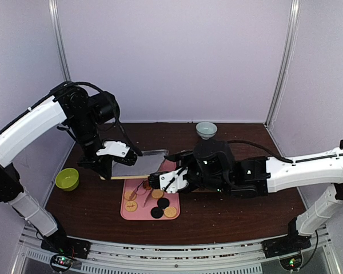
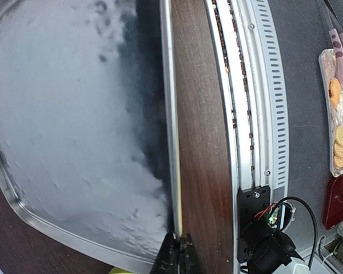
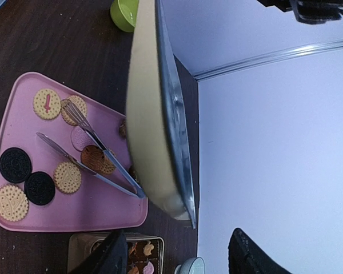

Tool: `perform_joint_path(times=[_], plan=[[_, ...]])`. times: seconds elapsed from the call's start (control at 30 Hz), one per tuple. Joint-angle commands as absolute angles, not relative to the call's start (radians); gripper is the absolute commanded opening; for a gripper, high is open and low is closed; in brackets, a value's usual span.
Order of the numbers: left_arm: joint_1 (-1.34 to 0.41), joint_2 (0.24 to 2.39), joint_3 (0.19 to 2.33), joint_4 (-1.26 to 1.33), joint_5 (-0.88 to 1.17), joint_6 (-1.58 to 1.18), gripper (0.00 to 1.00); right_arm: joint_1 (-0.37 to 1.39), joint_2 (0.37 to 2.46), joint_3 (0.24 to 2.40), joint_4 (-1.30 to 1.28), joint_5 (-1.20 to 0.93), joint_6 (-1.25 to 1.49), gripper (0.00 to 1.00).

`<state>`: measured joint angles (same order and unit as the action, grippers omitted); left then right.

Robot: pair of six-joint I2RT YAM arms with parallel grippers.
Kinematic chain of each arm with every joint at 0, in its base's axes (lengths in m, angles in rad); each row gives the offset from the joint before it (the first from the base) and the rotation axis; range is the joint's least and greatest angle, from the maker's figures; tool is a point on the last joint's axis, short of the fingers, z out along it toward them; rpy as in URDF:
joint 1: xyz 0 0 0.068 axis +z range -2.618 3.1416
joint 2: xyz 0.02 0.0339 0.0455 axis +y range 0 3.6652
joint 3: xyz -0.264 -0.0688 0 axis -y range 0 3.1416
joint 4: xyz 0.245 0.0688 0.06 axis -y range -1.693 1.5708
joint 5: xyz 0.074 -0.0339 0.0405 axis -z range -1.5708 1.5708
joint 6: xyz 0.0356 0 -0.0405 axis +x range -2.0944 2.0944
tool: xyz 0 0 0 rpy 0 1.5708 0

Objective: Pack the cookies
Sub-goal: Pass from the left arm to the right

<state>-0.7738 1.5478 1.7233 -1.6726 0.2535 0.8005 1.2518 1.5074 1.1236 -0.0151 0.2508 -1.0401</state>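
The tin lid needs to go on the gold tin. My right gripper will grab it next by its loose end [image 1: 160, 161] [image 3: 172, 200].
Several cookies [image 1: 130, 196] lie on a pink tray [image 1: 143, 216]: tan ones [image 3: 47, 103] and black ones [image 3: 15, 164]. Metal tongs [image 3: 91, 154] rest across them. More cookies sit in a gold tin [image 3: 131, 254] beside the tray, just below my right gripper. My left gripper [image 2: 178, 251] is shut on the rim of a tin lid [image 2: 74, 142], which it holds up on edge above the table [image 1: 138, 161]. My right gripper [image 3: 177, 254] is open. The lid's lower corner [image 3: 160, 142] hangs just ahead of its fingers, apart from them.
A green bowl [image 1: 67, 178] stands at the table's left edge. Against the back stands a pale blue bowl [image 1: 206, 129]. My right arm [image 1: 286, 171] stretches across the table's middle, over the tin. A metal rail [image 2: 240, 85] runs along the near edge.
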Motion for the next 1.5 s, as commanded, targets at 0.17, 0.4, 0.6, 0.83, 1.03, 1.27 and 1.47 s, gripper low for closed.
perform_joint_path(times=[0.17,0.4,0.6,0.83,1.03,1.27,1.47], plan=[[-0.788,1.526,1.728,-1.657,0.290,0.822,0.00,1.256,1.329,0.990,0.088,0.168,-0.873,0.67],[-0.807,1.537,1.734,-1.657,0.289,0.819,0.00,1.236,1.356,1.051,0.011,0.049,-0.875,0.67],[-0.813,1.540,1.743,-1.657,0.285,0.815,0.00,1.214,1.432,1.140,-0.056,0.023,-0.945,0.66],[-0.818,1.535,1.750,-1.657,0.279,0.816,0.00,1.217,1.529,1.253,-0.163,0.048,-1.040,0.61],[-0.819,1.533,1.753,-1.656,0.278,0.820,0.00,1.233,1.573,1.274,-0.162,0.093,-1.088,0.54],[-0.825,1.525,1.750,-1.657,0.275,0.817,0.00,1.250,1.608,1.269,-0.112,0.154,-1.092,0.28],[-0.830,1.520,1.737,-1.657,0.272,0.817,0.00,1.261,1.624,1.270,-0.012,0.212,-1.096,0.09]])
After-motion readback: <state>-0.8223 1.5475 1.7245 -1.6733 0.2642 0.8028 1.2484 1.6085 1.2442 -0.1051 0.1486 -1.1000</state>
